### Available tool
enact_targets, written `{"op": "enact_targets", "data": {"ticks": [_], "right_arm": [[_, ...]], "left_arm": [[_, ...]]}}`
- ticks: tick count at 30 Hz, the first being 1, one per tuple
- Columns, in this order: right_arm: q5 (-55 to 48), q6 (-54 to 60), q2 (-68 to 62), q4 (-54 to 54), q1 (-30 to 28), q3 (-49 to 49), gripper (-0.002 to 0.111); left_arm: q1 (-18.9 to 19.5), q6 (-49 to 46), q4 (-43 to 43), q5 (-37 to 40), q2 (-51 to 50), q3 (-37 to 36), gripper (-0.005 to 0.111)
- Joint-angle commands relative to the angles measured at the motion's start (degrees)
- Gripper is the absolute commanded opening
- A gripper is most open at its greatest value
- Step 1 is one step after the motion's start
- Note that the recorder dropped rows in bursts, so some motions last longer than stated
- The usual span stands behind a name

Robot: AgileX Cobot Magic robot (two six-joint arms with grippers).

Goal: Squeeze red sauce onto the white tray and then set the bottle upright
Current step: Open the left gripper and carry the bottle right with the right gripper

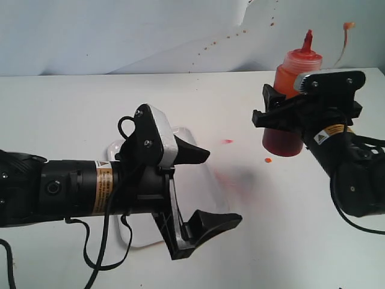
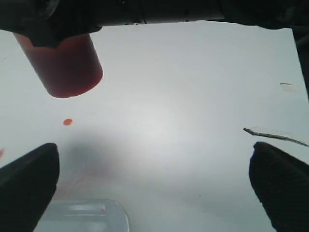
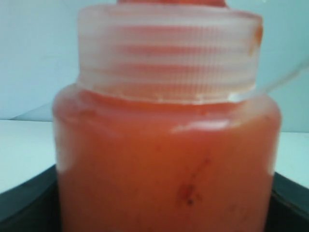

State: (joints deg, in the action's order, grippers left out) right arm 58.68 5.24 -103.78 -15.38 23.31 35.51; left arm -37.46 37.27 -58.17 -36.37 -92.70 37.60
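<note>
In the exterior view, the bottle's base [image 1: 281, 152] is still above the white table, so my right gripper should keep hold of the bottle for now and lower it about 8 cm first, until it stands, before letting go.
The bottle [image 1: 299, 63] is upright at the right of the table, orange-red with its red nozzle pointing up. My right gripper [image 1: 289, 117] is shut on the bottle's body [image 3: 164, 159], with a dark finger on either side. Whether its base [image 2: 67, 67] touches the table I cannot tell. The white tray [image 1: 138, 235] lies left of centre, mostly covered by my left arm. My left gripper [image 1: 221, 188] hangs open over the tray's right edge, with nothing between its fingers [image 2: 29, 183]. One tray corner [image 2: 87, 215] shows beneath it. Any red sauce on the tray is hidden.
A small red smear [image 1: 227, 141], a tiny orange spot [image 1: 268, 160] and a faint pink stain [image 1: 231, 179] mark the white table between the tray and the bottle. The bottle's cap [image 1: 348, 25] sticks up on a thin tether to its right. The wall behind is spattered.
</note>
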Motion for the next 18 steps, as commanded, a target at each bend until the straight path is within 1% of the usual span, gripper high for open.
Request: {"op": "enact_targets", "data": {"ticks": [1,5,7,12,18], "right_arm": [[3.07,-3.06,-6.12,5.26,-3.07,4.33,0.0],[3.58,-3.23,-10.63,11.19,-4.57,6.95,0.0],[3.63,-3.23,-12.07,13.07,-4.81,7.98,0.0],[4.13,-3.23,-14.65,13.07,-4.81,9.32,0.0],[3.43,-3.13,-14.79,12.83,-4.81,9.32,0.0]], "left_arm": [[2.08,-0.09,1.15,0.63,0.44,0.08,0.104],[4.19,-0.09,1.15,0.63,0.44,0.08,0.104],[4.6,-0.09,1.15,0.63,0.44,0.08,0.104],[4.88,-0.09,1.15,0.74,0.44,0.08,0.104],[4.88,-0.09,1.15,0.74,0.44,0.08,0.104]]}}
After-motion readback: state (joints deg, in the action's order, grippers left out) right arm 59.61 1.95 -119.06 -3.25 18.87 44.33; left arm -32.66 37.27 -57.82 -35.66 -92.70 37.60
